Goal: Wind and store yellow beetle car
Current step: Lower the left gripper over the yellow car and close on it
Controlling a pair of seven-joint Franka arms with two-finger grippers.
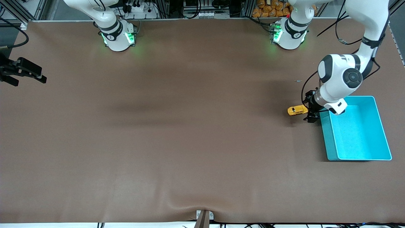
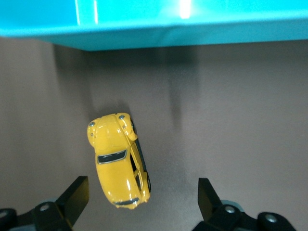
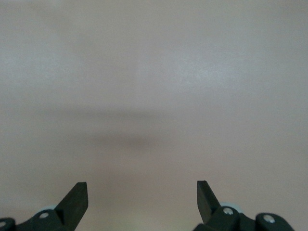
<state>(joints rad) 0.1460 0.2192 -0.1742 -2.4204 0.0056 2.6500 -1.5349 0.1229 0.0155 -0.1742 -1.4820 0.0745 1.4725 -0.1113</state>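
My left gripper should next take hold of the yellow beetle car (image 2: pixel 124 191) by its sides, so that it can then store the car in the turquoise bin.
The yellow beetle car (image 1: pixel 297 110) stands on its wheels on the brown table, close beside the turquoise bin (image 1: pixel 379 126) at the left arm's end. My left gripper (image 1: pixel 310 111) is just above the car, open, and holds nothing. In the left wrist view one end of the car (image 2: pixel 118 159) lies just inside the open left gripper (image 2: pixel 142 195), nearer one finger (image 2: pixel 77 195), with the bin's wall (image 2: pixel 154 26) past it. My right gripper (image 1: pixel 23 71) waits at the right arm's end of the table, open (image 3: pixel 142 195) over bare table.
Nothing lies in the bin. A tiny pale object (image 1: pixel 298 80) lies on the table between the car and the left arm's base (image 1: pixel 289 34). The right arm's base (image 1: pixel 118 36) stands at the table's back edge.
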